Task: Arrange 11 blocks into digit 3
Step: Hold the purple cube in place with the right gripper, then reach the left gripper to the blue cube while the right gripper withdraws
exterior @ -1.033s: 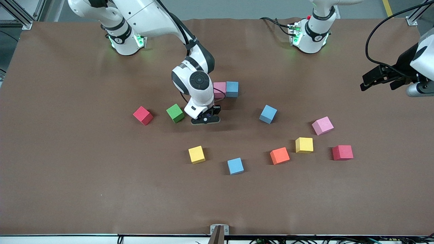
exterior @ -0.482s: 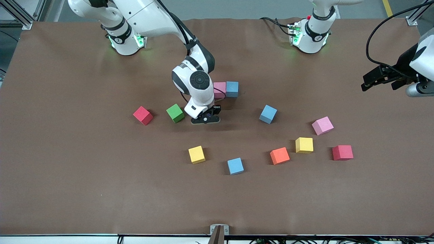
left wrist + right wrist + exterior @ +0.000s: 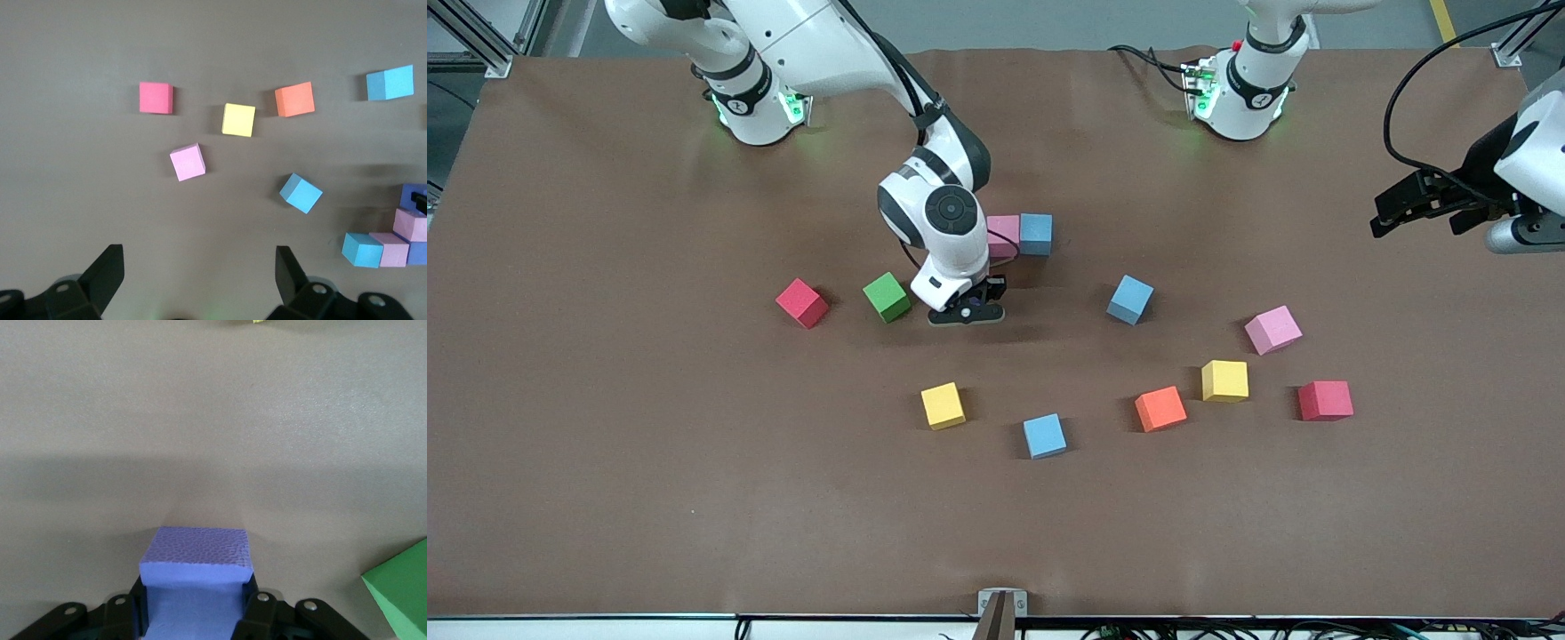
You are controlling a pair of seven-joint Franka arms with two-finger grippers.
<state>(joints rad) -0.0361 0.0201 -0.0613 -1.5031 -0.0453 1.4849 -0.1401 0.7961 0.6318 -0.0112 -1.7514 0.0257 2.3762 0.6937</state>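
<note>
I will open my right gripper now, since the lower edge of the purple block meets its shadow on the brown cloth.
My right gripper [image 3: 967,313] is shut on a purple block [image 3: 197,570] and hangs low over the brown cloth, between the green block [image 3: 887,296] and a touching pair of pink [image 3: 1003,233] and light blue [image 3: 1036,233] blocks. Loose blocks lie nearer the front camera: light blue [image 3: 1130,299], pink [image 3: 1272,329], yellow [image 3: 1224,380], orange [image 3: 1160,409], yellow [image 3: 943,405] and light blue [image 3: 1044,436]. My left gripper [image 3: 1392,212] waits open and holds nothing [image 3: 198,260], high over the left arm's end of the table. No digit 3 shape shows.
Two red cubes lie on the cloth, one [image 3: 801,302] beside the green block toward the right arm's end, one [image 3: 1325,400] beside the yellow block toward the left arm's end. A black cable [image 3: 1396,116] loops above the left gripper.
The left arm's wrist has not lifted. The right gripper and all the blocks stay where they were.
</note>
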